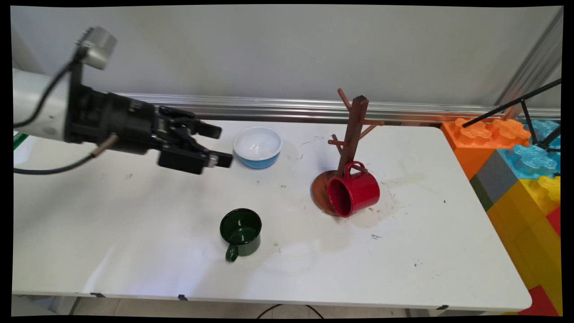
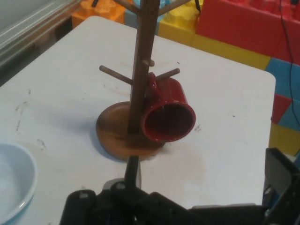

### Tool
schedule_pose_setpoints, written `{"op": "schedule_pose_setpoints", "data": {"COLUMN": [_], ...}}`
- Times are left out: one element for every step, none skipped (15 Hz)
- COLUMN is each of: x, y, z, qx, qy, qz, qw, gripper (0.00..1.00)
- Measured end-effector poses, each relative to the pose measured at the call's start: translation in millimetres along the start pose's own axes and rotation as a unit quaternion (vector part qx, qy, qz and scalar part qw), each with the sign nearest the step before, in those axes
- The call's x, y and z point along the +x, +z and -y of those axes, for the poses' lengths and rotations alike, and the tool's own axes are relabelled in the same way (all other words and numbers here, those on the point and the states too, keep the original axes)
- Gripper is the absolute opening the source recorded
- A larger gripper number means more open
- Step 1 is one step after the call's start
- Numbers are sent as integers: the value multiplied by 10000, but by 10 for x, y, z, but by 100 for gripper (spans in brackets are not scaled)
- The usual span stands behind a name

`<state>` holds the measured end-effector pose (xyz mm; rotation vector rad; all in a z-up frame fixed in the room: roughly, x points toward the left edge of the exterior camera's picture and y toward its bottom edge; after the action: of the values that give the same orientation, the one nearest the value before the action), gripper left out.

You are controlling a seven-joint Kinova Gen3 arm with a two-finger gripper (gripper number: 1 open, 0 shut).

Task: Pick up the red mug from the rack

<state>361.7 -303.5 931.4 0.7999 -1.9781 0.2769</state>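
Note:
My gripper grabs the mug by its rim next and leaves the red mug's handle (image 1: 350, 166) free to slide off the wooden peg.
My gripper (image 1: 222, 145) hangs above the table's left half, pointing right, open with nothing between its fingers. Just beyond its tips sits a blue bowl (image 1: 258, 146) with a white inside, seen at the lower left corner of the hand view as the bowl (image 2: 14, 183). Farther right stands a brown wooden mug tree (image 1: 352, 134) on a round base. A red mug (image 1: 354, 190) hangs by its handle from a low peg, mouth facing the near left. The hand view looks straight at the tree (image 2: 140, 70) and the red mug (image 2: 168, 115).
A dark green mug (image 1: 241, 231) stands upright near the table's front, handle toward the near edge. Large orange, blue, yellow and red toy blocks (image 1: 515, 170) are stacked off the table's right end. A metal rail (image 1: 291, 110) runs along the wall behind.

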Motion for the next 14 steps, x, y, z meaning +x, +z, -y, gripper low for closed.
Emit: {"op": "schedule_pose_setpoints", "data": {"x": [14, 33, 50, 64, 74, 89, 107, 124, 135, 144, 156, 168, 179, 193], "y": [94, 206, 317, 415, 479, 578, 690, 801, 890, 950, 1043, 1145, 1244, 1321], "z": [-38, -82, -121, -153, -171, -202, -231, -261, -284, -299, -318, -337, -353, -362], "qx": [29, 64, 98, 122, 144, 167, 194, 223, 244, 258, 272, 292, 308, 319], "qy": [-32, -66, -100, -133, -153, -181, -213, -239, -262, -273, -287, -303, -318, -325], "qz": [22, 46, 73, 98, 111, 135, 155, 174, 184, 187, 193, 198, 207, 208], "qw": [10000, 9999, 9999, 9998, 9997, 9996, 9995, 9993, 9992, 9991, 9990, 9989, 9988, 9987], "gripper": [100, 100, 100, 100, 100, 100, 100, 100, 100, 100, 100, 100, 100, 100]}}
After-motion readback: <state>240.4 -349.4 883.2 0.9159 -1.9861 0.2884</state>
